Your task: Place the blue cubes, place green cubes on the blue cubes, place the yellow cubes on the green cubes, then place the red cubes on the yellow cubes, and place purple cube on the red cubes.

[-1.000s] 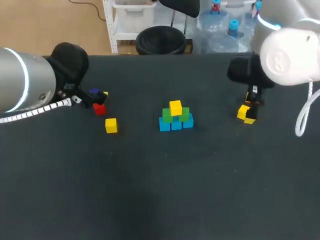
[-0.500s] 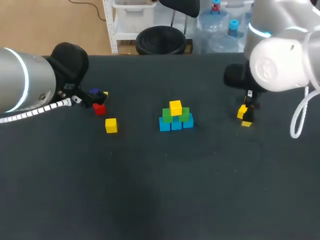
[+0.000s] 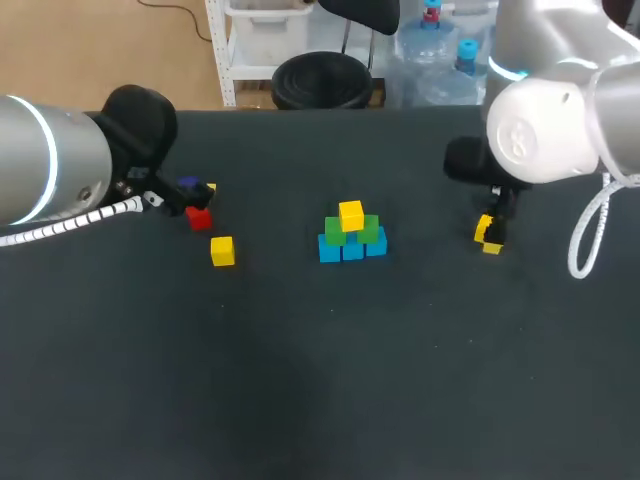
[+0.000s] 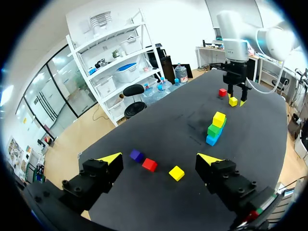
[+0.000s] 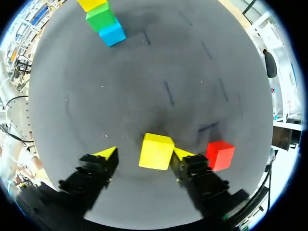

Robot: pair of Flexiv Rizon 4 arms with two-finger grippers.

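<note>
My right gripper should grab the loose yellow cube by its sides, so its bottom stays free to rest on the green cubes.
The pyramid stands mid-table: blue cubes [image 3: 350, 248] at the base, green cubes [image 3: 355, 233] on them, one yellow cube [image 3: 351, 214] on top. My right gripper [image 5: 145, 154] stands open over a loose yellow cube [image 5: 156, 151]; one finger touches the cube's side, the other is a gap away. A red cube [image 5: 220, 155] lies just beside that gripper. My left gripper [image 4: 159, 161] is open and empty above a purple cube [image 4: 136, 155], a red cube [image 4: 149, 164] and another yellow cube [image 4: 176, 173].
The black table [image 3: 330, 380] has wide bare room in front of the pyramid. My right arm's black gripper hides the red cube on the right in the head view.
My right arm has shifted slightly left and settled over the loose yellow cube, and its fingers have drawn closer together around it. The left arm has not moved.
</note>
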